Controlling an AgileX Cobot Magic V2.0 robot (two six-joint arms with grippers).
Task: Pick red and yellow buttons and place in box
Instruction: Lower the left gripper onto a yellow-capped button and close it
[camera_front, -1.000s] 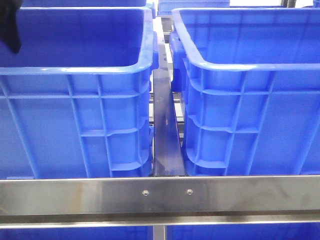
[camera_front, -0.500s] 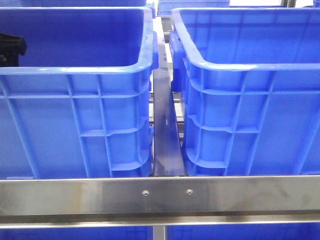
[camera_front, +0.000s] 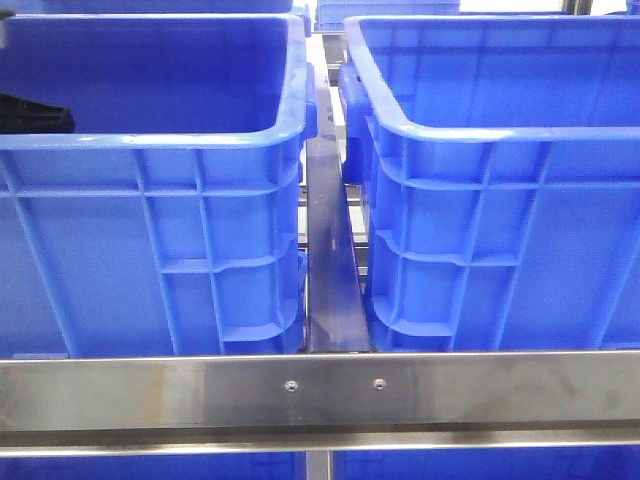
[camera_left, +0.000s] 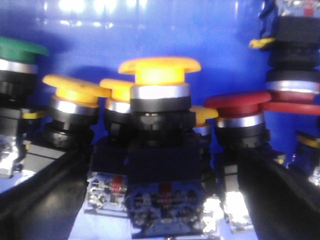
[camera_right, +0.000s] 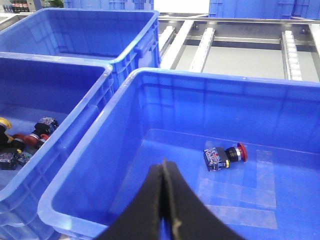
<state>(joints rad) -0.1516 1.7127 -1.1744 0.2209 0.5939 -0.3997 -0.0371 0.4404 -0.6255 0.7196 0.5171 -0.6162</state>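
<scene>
My left gripper has its fingers beside the yellow button's dark block (camera_left: 164, 182), so it would catch the button if it closed now, and it needs to close on it.
In the left wrist view a yellow button (camera_left: 159, 75) with a round cap, silver collar and dark body stands upright among others. My left gripper (camera_left: 162, 170) is open, its dark fingers (camera_left: 45, 195) either side of that button's block, with gaps showing. A red button (camera_left: 239, 104) stands right beside it, and more yellow buttons (camera_left: 75, 91) sit behind. In the front view only a dark bit of the left arm (camera_front: 35, 115) shows inside the left crate (camera_front: 200, 135). My right gripper (camera_right: 164, 164) is shut and empty above the box (camera_right: 220, 76), where one red button (camera_right: 226, 155) lies on its side.
A green-capped button (camera_left: 17, 47) and another red one (camera_left: 292, 95) crowd the left gripper's sides. The box (camera_front: 480, 130) stands right of the left crate, a narrow dark rail (camera_front: 328, 250) between them. A steel bar (camera_front: 320, 390) crosses the front. A third crate (camera_right: 85, 30) stands behind.
In the front view the dark part of the left arm has sunk lower into the left crate and shifted slightly right. Both crates have stayed put.
</scene>
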